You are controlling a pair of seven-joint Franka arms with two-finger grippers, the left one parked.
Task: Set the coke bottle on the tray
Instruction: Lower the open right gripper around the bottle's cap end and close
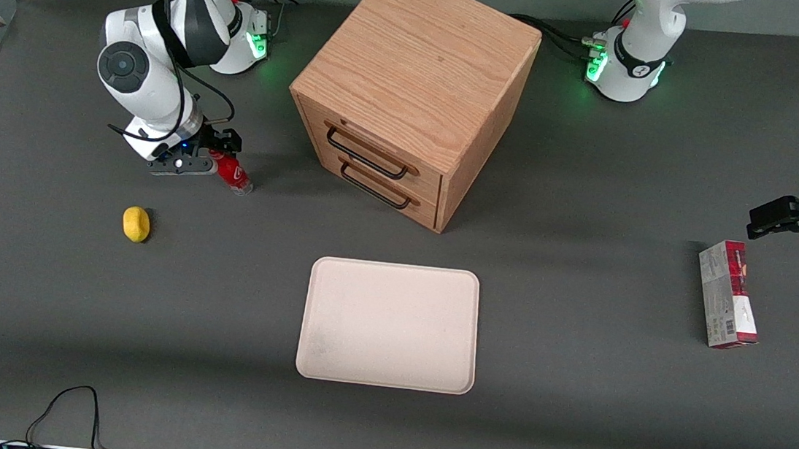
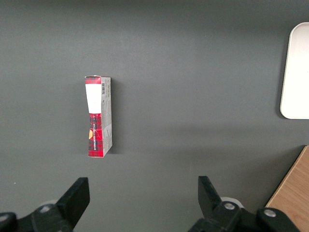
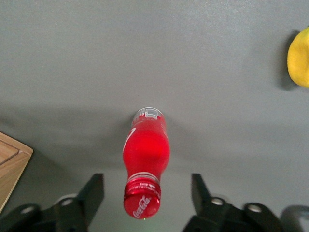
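My right gripper grabs the bottle by its red cap end (image 3: pixel 142 198) next, which leaves the coke bottle's clear base (image 3: pixel 148 113) free to stand on the tray.
The coke bottle (image 1: pixel 231 173) stands on the dark table toward the working arm's end, farther from the front camera than the tray. It is red, with a red cap (image 3: pixel 143 202) and a clear base. My right gripper (image 1: pixel 218 163) hangs just over it and is open. In the right wrist view the gripper (image 3: pixel 146 181) has one finger on each side of the bottle (image 3: pixel 145 147) at cap height, with a gap on both sides and no contact. The pale cream tray (image 1: pixel 390 324) lies flat in the middle of the table with nothing on it.
A yellow lemon (image 1: pixel 136 223) lies nearer the front camera than the bottle. A wooden drawer cabinet (image 1: pixel 413 86) stands just past the tray, both drawers shut. A red-and-grey carton (image 1: pixel 728 294) lies toward the parked arm's end.
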